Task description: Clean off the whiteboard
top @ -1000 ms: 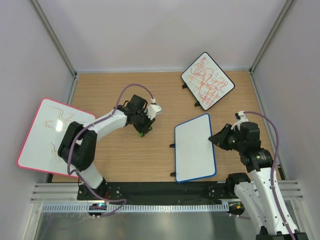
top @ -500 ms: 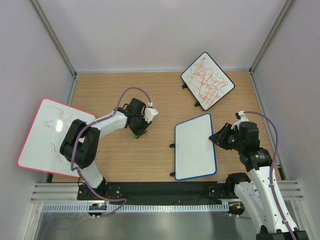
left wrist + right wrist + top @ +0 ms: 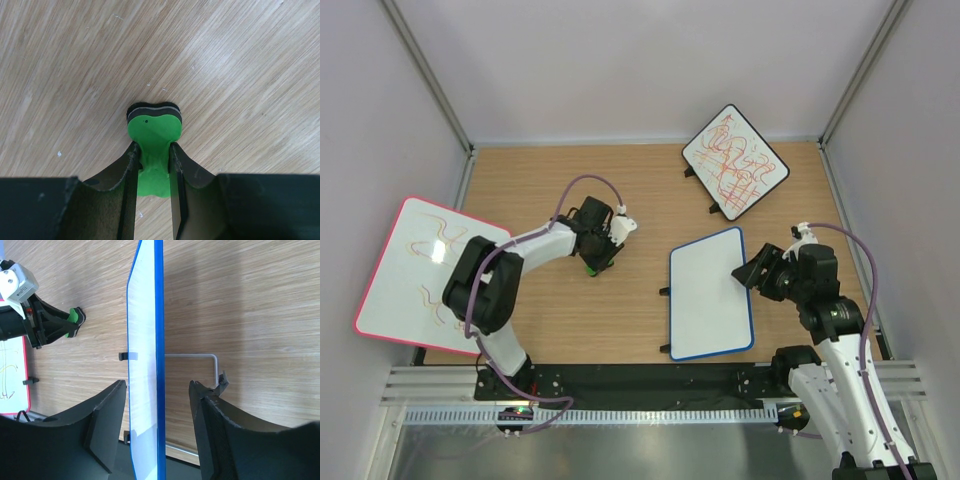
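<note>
My left gripper opens next, since the green eraser [image 3: 152, 129] is down at empty, flat wood, apart from the whiteboard. The eraser would end on the tabletop.
The whiteboard [image 3: 710, 295], blue-framed and wiped white, stands on the table right of centre. In the right wrist view its blue edge [image 3: 159, 315] runs between my right gripper's [image 3: 156, 385] open jaws, with a gap on each side. From above, my right gripper [image 3: 748, 274] sits at the board's right edge. My left gripper [image 3: 592, 262] is shut on a green eraser [image 3: 152, 129] with a black felt face. It holds the eraser down at the wooden table, left of the board and apart from it.
A black-framed board [image 3: 734, 162] dense with red scribbles stands at the back right. A larger pink-framed board [image 3: 425, 275] leans at the left edge. A wire stand [image 3: 214, 362] shows behind the whiteboard. Grey walls close in both sides.
My right gripper's jaws have opened off the whiteboard's right edge. My left gripper with the eraser shifted slightly left and nearer, then stopped. The board has not moved.
</note>
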Robot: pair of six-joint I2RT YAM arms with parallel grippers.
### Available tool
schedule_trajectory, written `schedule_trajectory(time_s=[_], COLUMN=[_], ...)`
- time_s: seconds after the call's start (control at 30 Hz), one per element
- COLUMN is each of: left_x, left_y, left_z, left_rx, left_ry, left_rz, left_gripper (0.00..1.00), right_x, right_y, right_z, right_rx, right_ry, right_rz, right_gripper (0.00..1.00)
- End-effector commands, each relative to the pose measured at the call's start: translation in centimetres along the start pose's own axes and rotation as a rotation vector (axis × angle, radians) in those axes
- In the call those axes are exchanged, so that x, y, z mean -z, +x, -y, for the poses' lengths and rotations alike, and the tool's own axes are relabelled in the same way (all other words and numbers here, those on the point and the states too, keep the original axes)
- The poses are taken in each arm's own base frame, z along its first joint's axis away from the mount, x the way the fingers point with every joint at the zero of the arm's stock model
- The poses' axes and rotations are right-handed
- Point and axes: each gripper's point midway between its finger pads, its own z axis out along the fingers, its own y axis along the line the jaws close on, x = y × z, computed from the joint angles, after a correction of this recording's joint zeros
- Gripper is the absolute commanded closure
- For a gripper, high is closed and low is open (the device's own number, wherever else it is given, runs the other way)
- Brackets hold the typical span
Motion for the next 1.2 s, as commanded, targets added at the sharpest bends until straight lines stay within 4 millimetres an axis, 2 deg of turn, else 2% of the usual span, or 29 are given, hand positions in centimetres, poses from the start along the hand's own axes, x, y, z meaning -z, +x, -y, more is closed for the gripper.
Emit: schedule_trajectory(time_s=[0.0, 0.17, 0.33, 0.37, 0.43, 0.53, 0.57, 0.6, 0.63, 0.77, 0.8, 0.9, 1.03, 1.07, 1.17], left_x=[-1.2, -1.4, -1.3, -1.2, -1.0, -0.5, -0.2, 0.0, 0.2, 1.8, 2.8, 4.7, 8.6, 9.2, 11.4], left_y=[0.4, 0.5, 0.3, 0.2, 0.0, -0.4, -0.6, -0.7, -0.9, -2.3, -2.8, -4.1, -5.4, -5.4, -5.1], left_z=[-0.5, -0.4, -0.2, -0.2, -0.1, 0.1, 0.1, 0.1, 0.2, 0.3, 0.3, 0.7, 0.8, 0.7, 0.3], left_rx=[-0.006, -0.004, -0.004, -0.006, -0.009, -0.011, -0.011, -0.011, -0.012, -0.013, -0.016, -0.016, -0.005, -0.001, 0.011], left_ry=[-0.013, -0.002, 0.003, 0.001, 0.009, 0.015, 0.016, 0.018, 0.022, 0.024, 0.025, 0.043, 0.024, 0.017, -0.023], left_rz=[-0.020, -0.022, -0.013, -0.009, -0.001, 0.018, 0.025, 0.031, 0.039, 0.088, 0.113, 0.168, 0.246, 0.252, 0.270], left_gripper=[0.98, 0.80, 0.71, 0.64, 0.58, 0.38, 0.11, 0.00, 0.00, 0.00, 0.00, 0.00, 0.00, 0.00, 0.00], right_x=[0.3, 0.4, 0.4, 0.4, 0.4, 0.5, 0.5, 0.5, 0.5, 0.8, 0.9, 1.2, 1.0, 0.6, 0.2], right_y=[-0.7, -0.7, -0.8, -0.7, -0.8, -0.8, -0.8, -1.0, -1.0, -1.4, -1.6, -2.4, -3.6, -3.9, -5.5], right_z=[-0.4, -0.4, -0.5, -0.6, -0.6, -0.7, -0.7, -0.7, -0.7, -0.9, -1.0, -1.2, -1.0, -0.4, -0.4], right_rx=[0.013, 0.016, 0.021, 0.021, 0.023, 0.023, 0.023, 0.025, 0.024, 0.031, 0.036, 0.044, 0.053, 0.046, 0.031], right_ry=[-0.009, -0.012, -0.020, -0.021, -0.024, -0.025, -0.025, -0.024, -0.024, -0.024, -0.024, -0.011, 0.027, 0.060, 0.094], right_rz=[0.037, 0.039, 0.043, 0.042, 0.044, 0.045, 0.043, 0.050, 0.051, 0.067, 0.070, 0.093, 0.115, 0.112, 0.146], right_gripper=[0.36, 0.29, 0.28, 0.28, 0.28, 0.26, 0.25, 0.22, 0.21, 0.03, 0.00, 0.00, 0.00, 0.00, 0.00])
